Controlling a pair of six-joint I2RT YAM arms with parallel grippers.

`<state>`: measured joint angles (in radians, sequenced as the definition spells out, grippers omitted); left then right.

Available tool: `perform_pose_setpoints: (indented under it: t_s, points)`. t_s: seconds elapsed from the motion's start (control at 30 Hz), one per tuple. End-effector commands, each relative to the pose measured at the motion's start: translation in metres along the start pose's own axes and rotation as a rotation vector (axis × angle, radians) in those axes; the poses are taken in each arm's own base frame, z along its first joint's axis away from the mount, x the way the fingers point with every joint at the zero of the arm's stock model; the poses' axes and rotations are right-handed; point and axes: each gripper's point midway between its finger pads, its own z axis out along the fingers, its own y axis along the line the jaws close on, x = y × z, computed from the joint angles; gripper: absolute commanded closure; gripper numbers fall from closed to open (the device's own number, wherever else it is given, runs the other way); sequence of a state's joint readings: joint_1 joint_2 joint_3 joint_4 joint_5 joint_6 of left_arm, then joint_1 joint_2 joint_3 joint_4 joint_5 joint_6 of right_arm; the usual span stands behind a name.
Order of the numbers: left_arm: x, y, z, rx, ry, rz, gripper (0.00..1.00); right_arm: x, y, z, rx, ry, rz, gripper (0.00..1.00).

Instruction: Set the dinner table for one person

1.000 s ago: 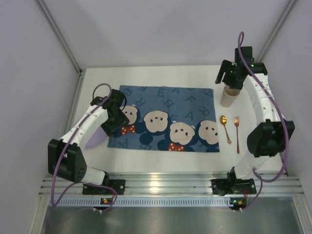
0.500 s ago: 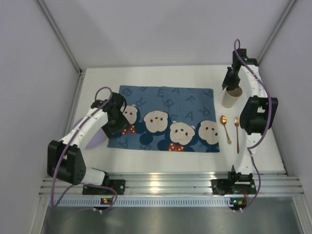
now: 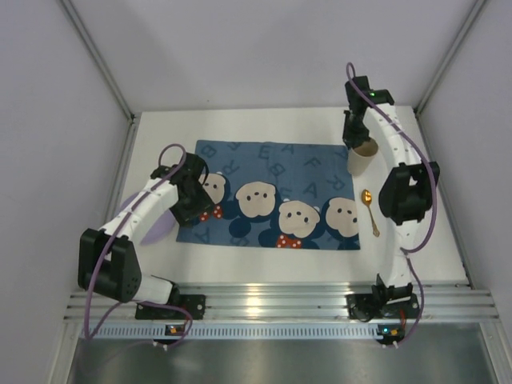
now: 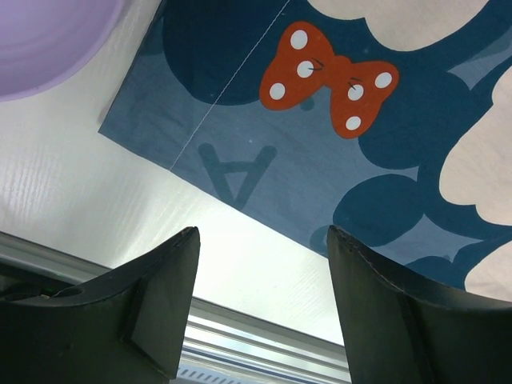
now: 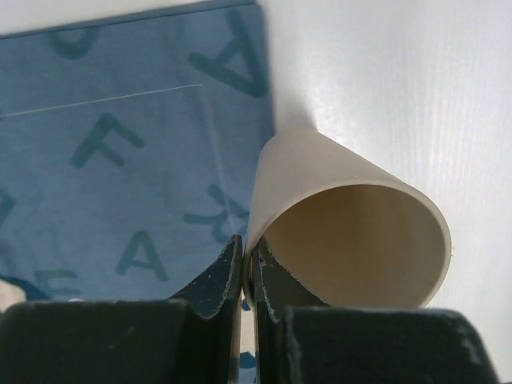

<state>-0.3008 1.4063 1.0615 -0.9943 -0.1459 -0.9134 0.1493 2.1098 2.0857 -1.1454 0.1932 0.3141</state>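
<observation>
With its base at the placemat's edge, the cup [image 3: 362, 158] would end partly on bare table if I opened now. My right gripper needs to move it farther onto the placemat.
A beige paper cup [image 3: 362, 158] is held just above the white dinner table [image 3: 264, 120], at the far right corner of the blue cartoon placemat [image 3: 276, 172]. My right gripper [image 3: 355, 141] is shut on the cup's rim. In the right wrist view one finger is inside the cup [image 5: 352, 232] and one outside, the gripper [image 5: 249, 260] pinching the wall. My left gripper [image 3: 184, 214] is open over the placemat's near left corner. In the left wrist view the gripper [image 4: 264, 240] holds nothing, with bare table beneath it.
A purple plate [image 3: 128, 212] lies left of the placemat, partly under my left arm; its rim [image 4: 48, 40] shows in the left wrist view. A gold spoon [image 3: 370, 210] lies right of the placemat. An aluminium rail [image 3: 264, 300] runs along the near edge.
My right gripper has closed on the cup's rim, and arm and cup have shifted left toward the placemat's corner. The left gripper has stayed open and barely moved.
</observation>
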Motion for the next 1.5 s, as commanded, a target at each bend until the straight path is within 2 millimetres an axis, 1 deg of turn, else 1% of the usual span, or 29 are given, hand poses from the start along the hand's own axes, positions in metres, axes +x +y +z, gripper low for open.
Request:
perform_pose_setpoints:
  t_s: [0.0, 0.03, 0.1, 0.13, 0.27, 0.3, 0.33, 0.5, 0.53, 0.6, 0.63, 0.67, 0.73, 0.77, 0.83, 0.87, 0.93, 0.97, 1.0, 1.03, 1.13, 1.17, 1.23, 1.27, 1.33, 1.37, 1.4, 1.43, 1.47]
  points:
    - [-0.008, -0.012, -0.004, 0.038, -0.016, 0.016, 0.3, -0.015, 0.028, -0.064, -0.037, -0.135, -0.048, 1.0]
    - [-0.009, -0.013, -0.004, 0.041, -0.02, 0.02, 0.3, -0.013, 0.041, -0.068, -0.051, -0.144, -0.068, 1.0]
    - [-0.01, -0.013, -0.007, 0.043, -0.024, 0.023, 0.3, -0.009, 0.052, -0.066, -0.058, -0.133, -0.082, 1.0]
    - [-0.01, -0.013, -0.007, 0.042, -0.025, 0.024, 0.3, -0.009, 0.061, -0.069, -0.064, -0.142, -0.092, 1.0]
    - [-0.011, -0.007, -0.012, 0.032, -0.037, 0.024, 0.3, -0.006, 0.078, -0.06, -0.086, -0.139, -0.109, 1.0]
    - [-0.01, -0.004, -0.013, 0.026, -0.042, 0.024, 0.3, -0.009, 0.084, -0.055, -0.101, -0.149, -0.11, 1.0]
    - [-0.01, -0.003, -0.016, 0.032, -0.05, 0.021, 0.3, -0.005, 0.088, -0.05, -0.104, -0.142, -0.122, 1.0]
    - [-0.008, 0.007, -0.024, 0.018, -0.061, 0.012, 0.3, -0.002, 0.098, -0.021, -0.088, -0.13, -0.137, 1.0]
    - [-0.008, 0.009, -0.026, 0.02, -0.07, 0.009, 0.3, 0.003, 0.1, -0.017, -0.09, -0.119, -0.146, 1.0]
    - [-0.008, 0.012, -0.03, 0.019, -0.077, 0.005, 0.3, 0.003, 0.103, -0.014, -0.101, -0.125, -0.142, 1.0]
    - [-0.008, 0.014, -0.03, 0.014, -0.083, 0.004, 0.3, 0.008, 0.106, -0.01, -0.109, -0.113, -0.147, 0.98]
    - [-0.008, 0.015, -0.031, 0.012, -0.085, 0.002, 0.3, 0.009, 0.107, -0.01, -0.112, -0.114, -0.151, 0.92]
    - [-0.009, 0.018, -0.033, 0.003, -0.094, -0.001, 0.3, 0.012, 0.109, -0.009, -0.122, -0.109, -0.153, 0.87]
    - [-0.01, 0.02, -0.033, -0.008, -0.096, -0.003, 0.29, 0.013, 0.11, -0.009, -0.125, -0.106, -0.155, 0.79]
    - [-0.012, 0.025, -0.036, -0.026, -0.109, -0.028, 0.27, 0.015, 0.111, -0.008, -0.125, -0.1, -0.161, 0.72]
    - [-0.014, 0.027, -0.036, -0.03, -0.113, -0.039, 0.26, 0.014, 0.11, -0.01, -0.127, -0.102, -0.16, 0.6]
    - [-0.019, 0.037, -0.033, -0.046, -0.117, -0.052, 0.26, 0.012, 0.11, -0.015, -0.134, -0.109, -0.161, 0.5]
    - [-0.024, 0.042, -0.034, -0.061, -0.129, -0.054, 0.25, 0.012, 0.11, -0.017, -0.137, -0.112, -0.164, 0.42]
    - [-0.029, 0.046, -0.034, -0.079, -0.14, -0.051, 0.25, 0.01, 0.108, -0.024, -0.14, -0.121, -0.161, 0.38]
    - [-0.033, 0.054, -0.034, -0.11, -0.145, -0.045, 0.24, 0.011, 0.108, -0.027, -0.144, -0.123, -0.159, 0.36]
    - [-0.051, 0.064, -0.034, -0.176, -0.183, -0.001, 0.23, 0.013, 0.104, -0.045, -0.162, -0.133, -0.153, 0.32]
    - [-0.06, 0.063, -0.035, -0.182, -0.205, 0.009, 0.22, 0.01, 0.101, -0.061, -0.177, -0.159, -0.143, 0.31]
    - [-0.07, 0.068, -0.026, -0.233, -0.206, 0.043, 0.23, 0.014, 0.098, -0.074, -0.189, -0.169, -0.14, 0.3]
    - [-0.076, 0.066, -0.022, -0.232, -0.212, 0.048, 0.23, 0.012, 0.094, -0.091, -0.203, -0.196, -0.12, 0.3]
    - [-0.084, 0.071, -0.007, -0.267, -0.194, 0.069, 0.24, 0.021, 0.089, -0.099, -0.216, -0.185, -0.114, 0.3]
    - [-0.089, 0.071, 0.0, -0.268, -0.2, 0.068, 0.24, 0.022, 0.085, -0.115, -0.231, -0.209, -0.102, 0.3]
    - [-0.092, 0.076, 0.01, -0.293, -0.178, 0.077, 0.24, 0.032, 0.082, -0.112, -0.227, -0.19, -0.105, 0.3]
    - [-0.094, 0.077, 0.015, -0.301, -0.174, 0.078, 0.25, 0.037, 0.079, -0.116, -0.238, -0.19, -0.102, 0.3]
    - [-0.096, 0.078, 0.021, -0.309, -0.168, 0.082, 0.26, 0.038, 0.074, -0.131, -0.255, -0.221, -0.094, 0.3]
